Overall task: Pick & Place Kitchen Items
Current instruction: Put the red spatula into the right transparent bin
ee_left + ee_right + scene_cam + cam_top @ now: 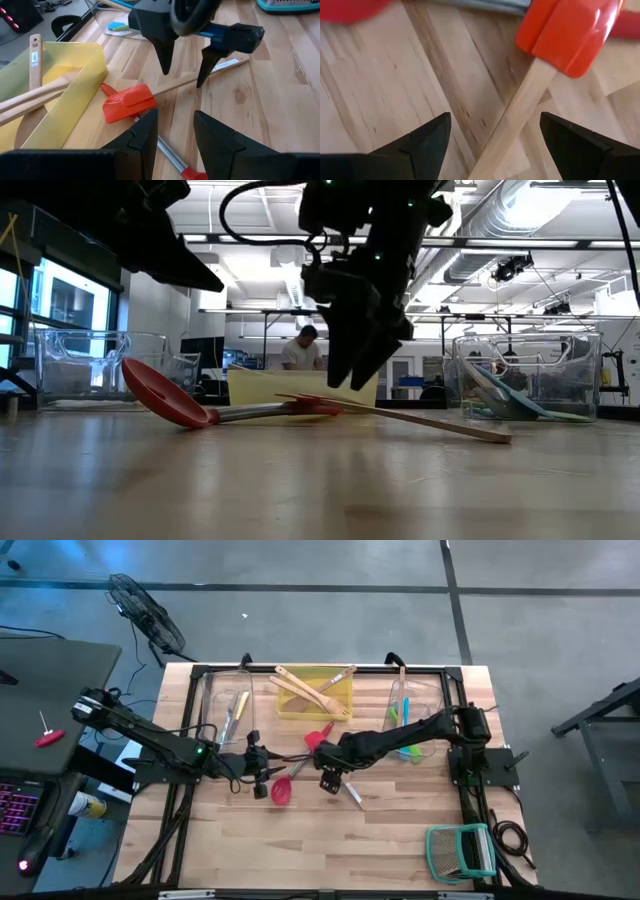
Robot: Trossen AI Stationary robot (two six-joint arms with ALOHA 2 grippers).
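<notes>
Next, my right gripper picks up the red spatula by its wooden handle below the head (522, 102) to place the spatula in a clear bin.
A red spatula with a wooden handle (320, 737) leans with its head on the ladle's handle; its own handle (517, 120) runs between the open fingers of my right gripper (495, 145), which points down just above it (350, 375). A red ladle (281, 791) rests beside it on its bowl (165, 393), its metal handle (167, 152) passing under my left gripper (175, 137). That gripper is open and held higher, left of the spatula (262, 775). Wooden spoons lie in the yellow tray (315, 690).
A clear bin (228, 705) with a yellow-handled knife sits at the far left, and another clear bin (415, 712) with blue and green utensils at the far right. A teal-framed rack (462, 850) stands at the near right corner. Bare wood lies along the near edge.
</notes>
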